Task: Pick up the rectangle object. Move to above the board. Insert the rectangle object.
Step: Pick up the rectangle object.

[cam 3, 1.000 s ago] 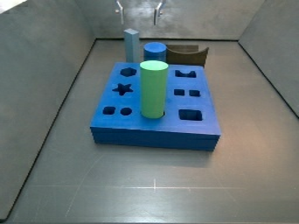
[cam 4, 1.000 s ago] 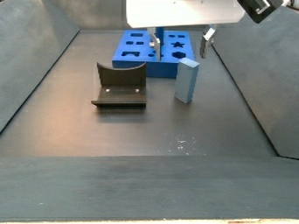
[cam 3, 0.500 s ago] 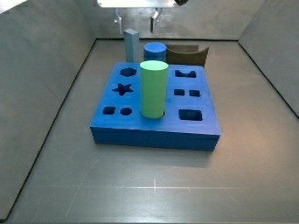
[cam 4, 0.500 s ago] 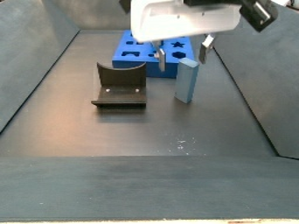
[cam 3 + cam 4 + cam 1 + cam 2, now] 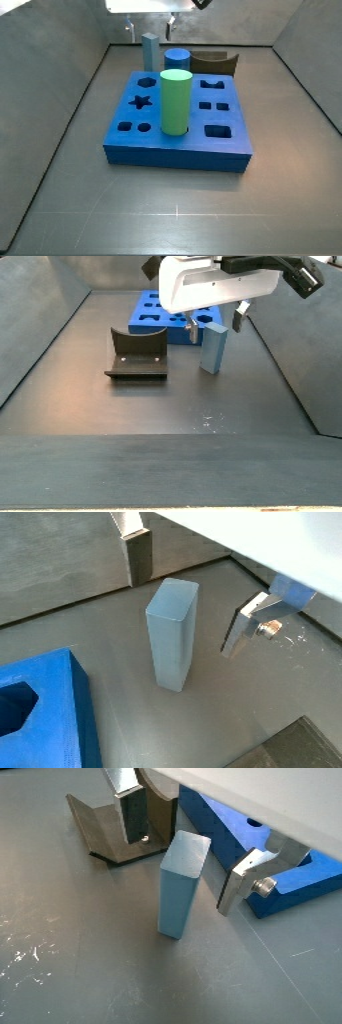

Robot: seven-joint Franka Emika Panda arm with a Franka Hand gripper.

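Observation:
The rectangle object will fit into the board's rectangular hole after my gripper grabs it next by its upper end (image 5: 150,40) (image 5: 173,599).
The rectangle object (image 5: 171,632) is a slim light-blue bar standing upright on the grey floor, seen in both wrist views (image 5: 178,888) and both side views (image 5: 150,52) (image 5: 214,351). It stands just behind the board (image 5: 134,140), a royal-blue block with dark shaped holes. My gripper (image 5: 194,587) hangs open over the bar's top, and one finger (image 5: 138,552) shows on either side with a gap to the bar. In a side view the gripper (image 5: 215,321) reaches down around the bar's upper end. Nothing is held.
A green cylinder (image 5: 175,100) stands upright in the board, and a darker blue cylinder (image 5: 177,60) stands at its far edge. The fixture (image 5: 138,354) sits on the floor beside the bar. Grey walls enclose the floor on the sides.
The gripper has come down a little to straddle the top of the rectangle object. The bar and the other pieces have not moved.

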